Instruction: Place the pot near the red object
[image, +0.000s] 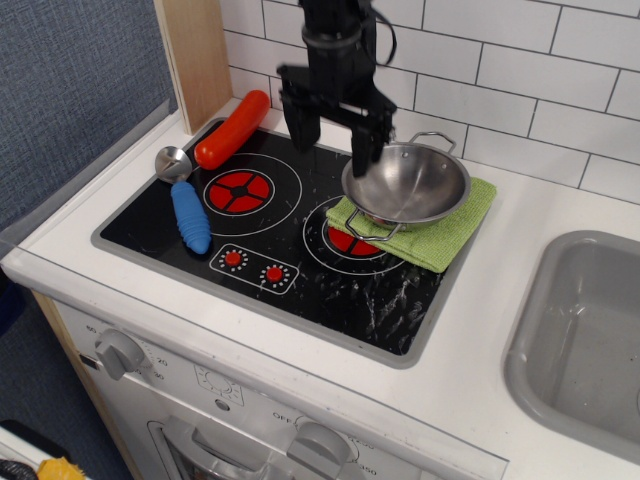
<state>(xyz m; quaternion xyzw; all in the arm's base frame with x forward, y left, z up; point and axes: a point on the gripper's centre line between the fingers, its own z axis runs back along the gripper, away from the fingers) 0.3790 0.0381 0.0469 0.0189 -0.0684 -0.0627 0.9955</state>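
The pot needs to go near the red object (233, 131), so my gripper will grab the pot by its rim (346, 180) next.
The shiny steel pot (408, 183) with two wire loop handles sits on a green cloth (445, 225) over the right burner. The red sausage-shaped object (231, 129) lies at the back left corner of the black stovetop (300, 250), next to the wooden panel. My black gripper (335, 132) hangs open above the back of the stove, its right finger (368, 142) at the pot's left rim and its left finger (299, 117) over the stovetop. It holds nothing.
A steel spoon with a blue ribbed handle (188, 213) lies left of the left burner (238, 190). A grey sink (585, 340) is at the right. White tiles line the back wall. Knobs (120, 352) sit on the oven front below.
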